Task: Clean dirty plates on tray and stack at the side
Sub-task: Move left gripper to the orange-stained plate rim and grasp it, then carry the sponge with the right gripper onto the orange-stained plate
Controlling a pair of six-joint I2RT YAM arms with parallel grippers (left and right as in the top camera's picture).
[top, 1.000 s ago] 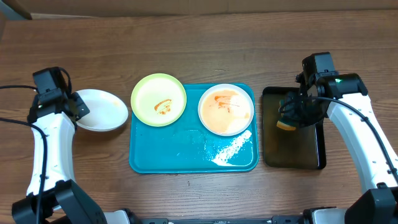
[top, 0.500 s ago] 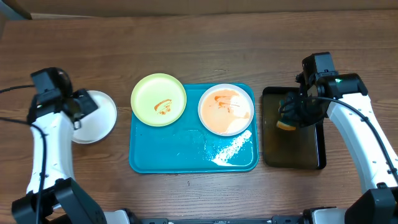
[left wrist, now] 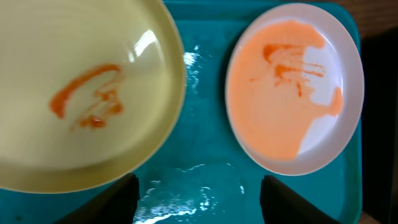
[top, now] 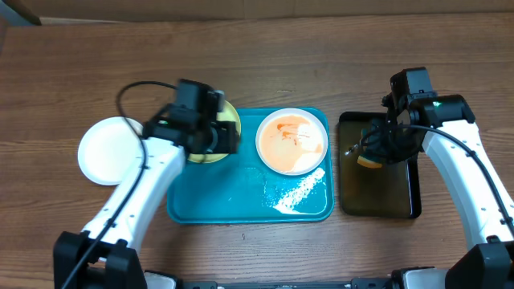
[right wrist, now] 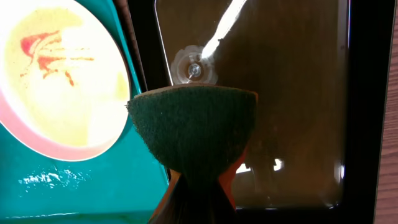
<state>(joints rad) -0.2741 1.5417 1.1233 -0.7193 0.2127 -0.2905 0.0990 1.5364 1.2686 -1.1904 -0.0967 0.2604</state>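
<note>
I should next use my left gripper to grab the saucy white plate by its rim nearest the yellow-green plate, so the white plate's top side stays free for the sponge (right wrist: pixel 193 130) to clean.
A pale yellow-green plate (left wrist: pixel 81 93) with an orange-red smear lies at the back left corner of the teal tray (left wrist: pixel 202 130). A white plate (left wrist: pixel 292 87) coated in orange sauce lies on the tray to its right (top: pixel 292 141). My left gripper (left wrist: pixel 199 205) hovers open over the tray between these two plates, with nothing between its fingers. From overhead it covers most of the yellow-green plate (top: pixel 232 120). A clean white plate (top: pixel 108 151) rests on the table left of the tray. My right gripper (right wrist: pixel 196 186) is shut on a green-and-orange sponge (right wrist: pixel 193 130) above the black tray (right wrist: pixel 298 93).
Wet foam streaks (top: pixel 297 193) lie on the front right of the teal tray (top: pixel 209 205). The glossy black tray (top: pixel 377 197) stands right of it. A wall edge runs along the back of the wooden table (top: pixel 265 72).
My left gripper has let go of the white plate, left it on the table at the far left, and swung right over the yellow-green plate. The right arm has not moved.
</note>
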